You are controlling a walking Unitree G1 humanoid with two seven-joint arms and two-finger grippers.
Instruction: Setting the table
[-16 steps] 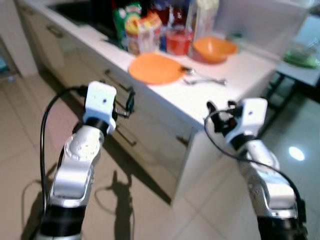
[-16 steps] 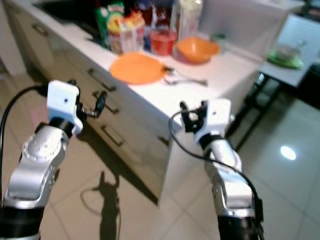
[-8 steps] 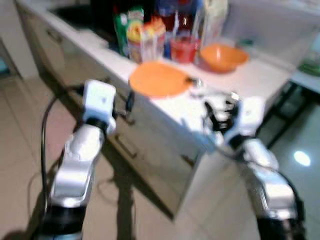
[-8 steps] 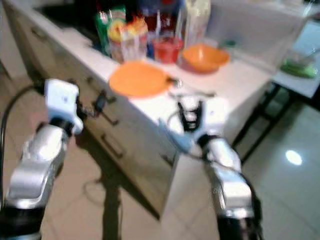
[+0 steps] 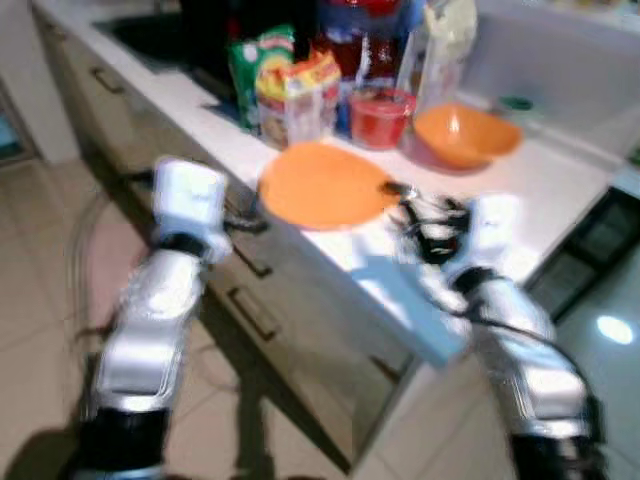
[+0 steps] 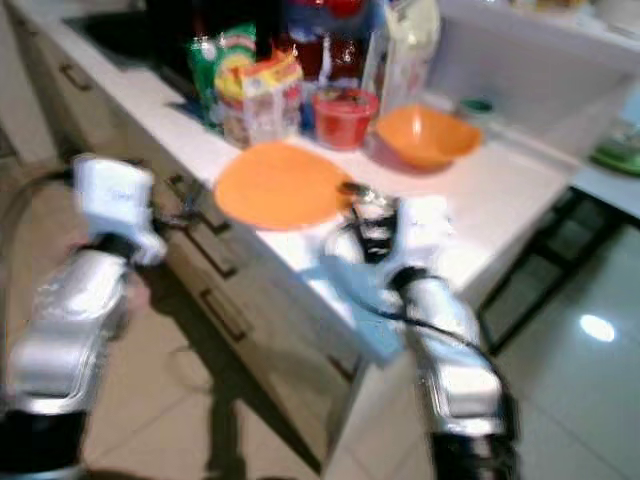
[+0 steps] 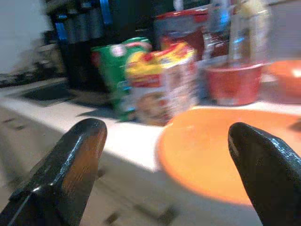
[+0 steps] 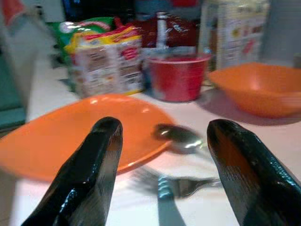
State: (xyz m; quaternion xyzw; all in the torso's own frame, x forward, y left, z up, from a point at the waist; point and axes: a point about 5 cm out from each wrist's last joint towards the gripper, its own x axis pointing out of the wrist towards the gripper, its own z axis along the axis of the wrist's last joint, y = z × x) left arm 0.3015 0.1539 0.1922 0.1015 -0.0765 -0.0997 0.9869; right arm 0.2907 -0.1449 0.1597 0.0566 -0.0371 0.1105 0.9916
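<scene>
I should reach the plate with my left gripper and pinch that overhanging rim (image 5: 280, 212), since it sticks out past the counter's front edge with room underneath.
An orange plate (image 5: 325, 185) lies near the front edge of the white counter (image 5: 560, 190). A spoon (image 8: 178, 136) and a fork (image 8: 183, 186) rest just beside its right rim. Behind them stand a red cup (image 5: 380, 115) and an orange bowl (image 5: 465, 135). My right gripper (image 5: 430, 220) is open over the counter edge, its fingers (image 8: 84, 188) pointing at the cutlery from close by. My left gripper (image 5: 245, 225) is open in front of the drawers, level with the counter edge, aimed at the plate (image 7: 221, 150). Both are holding nothing. The picture is blurred.
A green bag (image 5: 258, 70), a yellow-red packet (image 5: 300, 95) and a carton (image 5: 435, 40) crowd the back of the counter. Drawers with handles (image 5: 250, 310) run below. A dark sunken area (image 5: 150, 30) lies far left. Tiled floor (image 5: 40, 300) spreads to the left.
The view has closed in on the counter. Both grippers have come forward; the right one has moved from beside the counter corner to over its edge by the cutlery.
</scene>
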